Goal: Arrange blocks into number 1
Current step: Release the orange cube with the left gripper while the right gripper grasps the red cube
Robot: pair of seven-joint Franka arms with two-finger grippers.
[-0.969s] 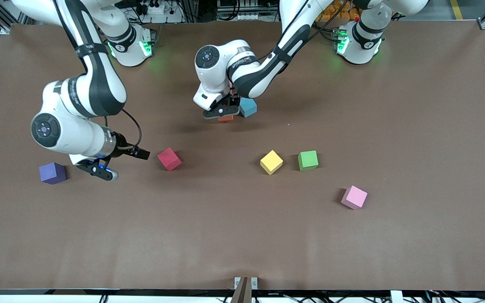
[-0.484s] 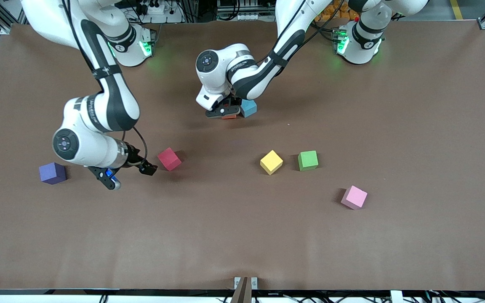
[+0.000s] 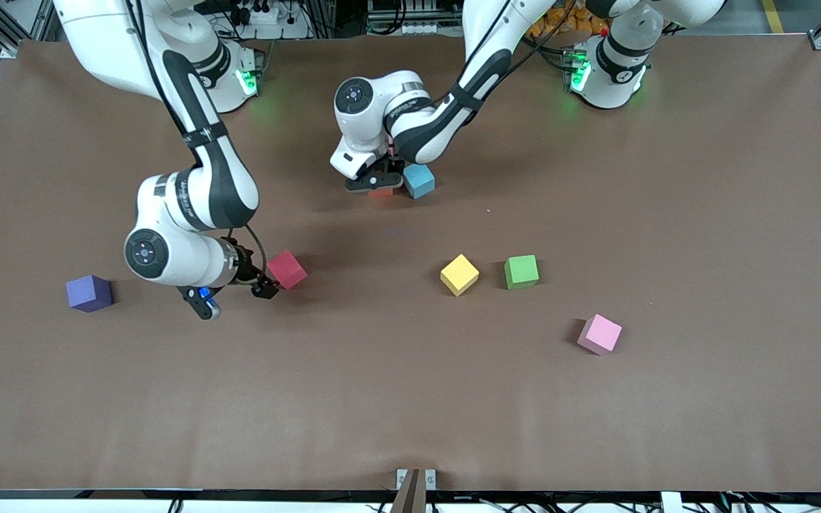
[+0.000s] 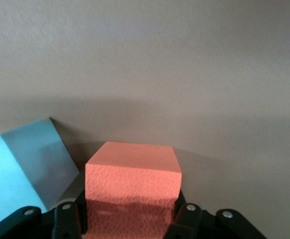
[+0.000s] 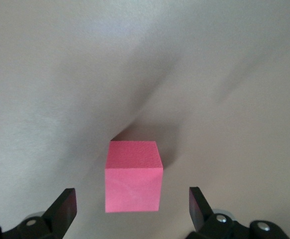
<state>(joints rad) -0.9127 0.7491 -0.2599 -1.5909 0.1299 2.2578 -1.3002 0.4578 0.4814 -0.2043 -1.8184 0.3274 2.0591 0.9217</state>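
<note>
I will next use my right gripper to grab the red block (image 3: 286, 269) by its two opposite sides, so that I can build the number 1.
My left gripper (image 3: 380, 184) is shut on the orange block (image 3: 381, 191), low over the table right beside the blue block (image 3: 419, 181). In the left wrist view the orange block (image 4: 132, 181) fills the gap between the fingers (image 4: 67, 219), with the blue block (image 4: 25, 174) close at its side. My right gripper (image 3: 262, 285) is open, low at the red block (image 3: 286, 269). In the right wrist view the red block (image 5: 133, 181) lies just ahead of the two spread fingertips (image 5: 65, 209), centred and untouched. The purple (image 3: 89, 293), yellow (image 3: 459, 274), green (image 3: 522, 271) and one pink block (image 3: 600, 333) lie loose. The second pink block is hidden.
The brown table (image 3: 410, 399) has a wide bare strip nearer the front camera than all the blocks. The left arm's elbow (image 3: 410, 121) hangs over the area beside the blue block, toward the robot bases.
My right gripper has edged a little closer to the red block. My left gripper with the orange block has shifted slightly toward the bases, staying beside the blue block.
</note>
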